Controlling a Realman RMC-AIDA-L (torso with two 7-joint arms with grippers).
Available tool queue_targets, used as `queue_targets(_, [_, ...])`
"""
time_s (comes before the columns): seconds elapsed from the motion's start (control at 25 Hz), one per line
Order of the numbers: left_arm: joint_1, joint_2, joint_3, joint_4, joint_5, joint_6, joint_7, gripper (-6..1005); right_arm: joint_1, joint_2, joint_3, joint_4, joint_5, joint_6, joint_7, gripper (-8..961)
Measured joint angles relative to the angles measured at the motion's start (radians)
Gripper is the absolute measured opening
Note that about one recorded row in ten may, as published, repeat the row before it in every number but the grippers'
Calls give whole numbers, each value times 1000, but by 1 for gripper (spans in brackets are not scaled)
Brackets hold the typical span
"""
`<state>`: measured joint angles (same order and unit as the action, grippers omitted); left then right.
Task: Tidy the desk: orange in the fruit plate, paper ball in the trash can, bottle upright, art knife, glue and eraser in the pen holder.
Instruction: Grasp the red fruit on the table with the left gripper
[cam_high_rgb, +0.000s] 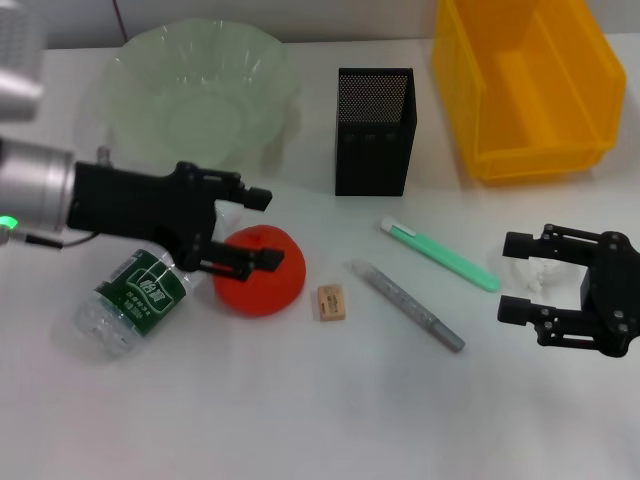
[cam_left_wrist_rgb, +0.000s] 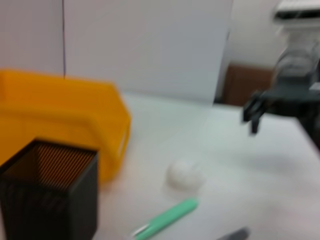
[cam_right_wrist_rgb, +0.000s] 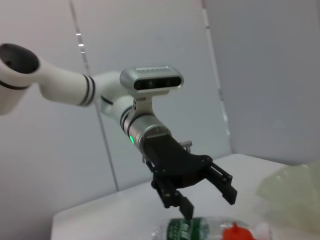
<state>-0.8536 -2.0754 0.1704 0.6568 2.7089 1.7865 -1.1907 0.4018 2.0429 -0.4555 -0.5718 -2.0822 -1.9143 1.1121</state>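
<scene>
My left gripper's lower fingertip is above the orange's top, so it is too early to close. My left gripper moves down, then closes on the orange.
The orange (cam_high_rgb: 262, 278) lies on the white desk, with the toppled clear bottle (cam_high_rgb: 132, 300) right beside it. My left gripper (cam_high_rgb: 264, 230) is open just over the orange's top, one finger on each side. It also shows in the right wrist view (cam_right_wrist_rgb: 210, 204), above the bottle (cam_right_wrist_rgb: 197, 231) and orange (cam_right_wrist_rgb: 235, 233). My right gripper (cam_high_rgb: 510, 277) is open over the white paper ball (cam_high_rgb: 537, 272). The tan eraser (cam_high_rgb: 332, 302), the grey glue stick (cam_high_rgb: 405, 305) and the green art knife (cam_high_rgb: 440, 255) lie mid-desk. The black mesh pen holder (cam_high_rgb: 373, 130) stands behind them.
The pale green fruit plate (cam_high_rgb: 195, 95) sits at the back left and the yellow bin (cam_high_rgb: 525, 80) at the back right. The left wrist view shows the bin (cam_left_wrist_rgb: 60, 125), pen holder (cam_left_wrist_rgb: 47, 195), paper ball (cam_left_wrist_rgb: 184, 175) and knife (cam_left_wrist_rgb: 167, 217).
</scene>
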Motion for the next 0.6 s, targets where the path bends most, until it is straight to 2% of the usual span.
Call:
queue_targets(0.12, [-20, -2, 183, 13, -47, -103, -71, 741, -18, 1, 2, 1, 0, 18, 0, 750])
queue_targets(0.16, [-20, -2, 214, 18, -61, -115, -84, 740, -22, 1, 4, 1, 1, 22, 0, 750])
queue_targets(0.2, [-16, -2, 303, 33, -101, -140, -115, 739, -26, 2, 7, 1, 1, 26, -1, 750])
queue_targets(0.24, [-16, -2, 303, 33, -101, -140, -115, 738, -28, 3, 9, 2, 1, 29, -1, 750])
queue_targets(0.28, [-9, -2, 369, 48, -129, -155, -139, 736, -29, 4, 10, 2, 1, 32, -1, 749])
queue_targets(0.32, [16, -3, 517, 99, -196, -181, -183, 735, -30, 5, 11, 2, 1, 34, -1, 749])
queue_targets(0.4, [60, -4, 657, 167, -269, -205, -225, 733, -32, 6, 11, 2, 1, 35, -1, 749])
queue_targets(0.6, [153, -2, 866, 298, -377, -252, -276, 727, -38, 7, 11, 3, 1, 43, -1, 749])
